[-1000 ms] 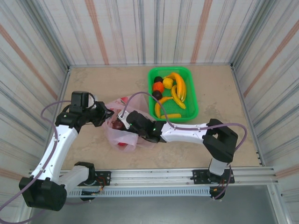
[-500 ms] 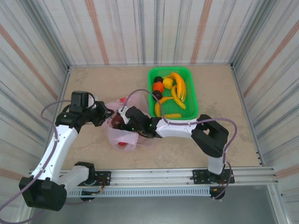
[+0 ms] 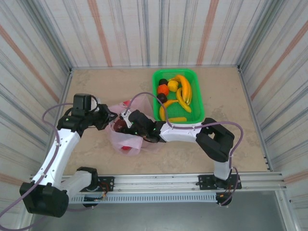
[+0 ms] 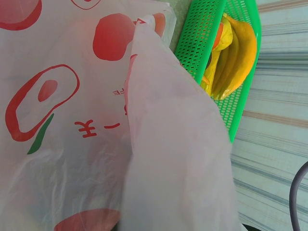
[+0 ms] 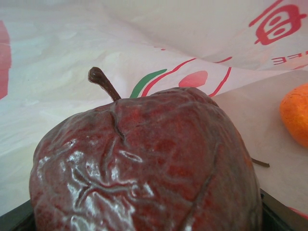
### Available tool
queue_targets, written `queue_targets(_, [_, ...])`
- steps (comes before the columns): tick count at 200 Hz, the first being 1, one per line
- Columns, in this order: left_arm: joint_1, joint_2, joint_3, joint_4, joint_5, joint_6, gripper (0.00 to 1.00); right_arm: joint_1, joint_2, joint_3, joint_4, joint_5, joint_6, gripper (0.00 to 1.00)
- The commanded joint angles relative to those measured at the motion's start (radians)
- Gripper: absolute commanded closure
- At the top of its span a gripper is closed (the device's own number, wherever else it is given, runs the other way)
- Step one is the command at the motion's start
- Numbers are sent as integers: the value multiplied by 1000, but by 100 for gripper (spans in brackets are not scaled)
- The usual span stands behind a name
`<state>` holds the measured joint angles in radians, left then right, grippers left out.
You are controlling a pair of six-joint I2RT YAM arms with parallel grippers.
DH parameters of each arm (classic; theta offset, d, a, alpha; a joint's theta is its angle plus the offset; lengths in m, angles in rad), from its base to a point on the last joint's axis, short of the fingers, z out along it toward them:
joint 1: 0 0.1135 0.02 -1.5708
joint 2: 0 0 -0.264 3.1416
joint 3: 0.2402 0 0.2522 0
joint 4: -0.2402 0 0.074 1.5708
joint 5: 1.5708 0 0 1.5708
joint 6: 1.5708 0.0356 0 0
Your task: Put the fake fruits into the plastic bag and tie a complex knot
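The opening of the bag is around the dark red wrinkled fruit, so the fruit would end up inside the bag. My right gripper needs to let go.
The pink translucent plastic bag (image 3: 134, 144) with red prints lies between the arms. My left gripper (image 3: 109, 118) is shut on the bag's left edge, and in the left wrist view the plastic bag (image 4: 72, 120) drapes over its fingers. My right gripper (image 3: 123, 124) reaches into the bag's mouth, shut on a dark red wrinkled fruit (image 5: 144, 159) with a brown stem. An orange fruit (image 5: 296, 115) lies on the plastic to its right. A red fruit (image 3: 126, 148) shows through the bag's bottom. More fake fruits, yellow bananas (image 3: 184, 91) and round ones, sit in the green basket (image 3: 199, 103).
The green mesh basket (image 4: 195, 43) stands just right of the bag, close to the right forearm. Striped walls close in the table on three sides. Bare tabletop lies behind the bag and to the far right.
My right gripper has pushed further left into the bag's mouth with the dark red fruit, and its elbow has swung left. The left arm has held still.
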<state>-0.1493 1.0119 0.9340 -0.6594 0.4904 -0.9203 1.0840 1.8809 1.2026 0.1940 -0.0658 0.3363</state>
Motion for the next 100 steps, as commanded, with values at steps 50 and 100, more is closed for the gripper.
queue_targets(50, [10,1,2,-2,15,0,100,-10,-12,3,8,9,24,8])
queue_targets(100, [10,0,-1,-2,14,0,100,-13,-35,-16,13,20,20,5])
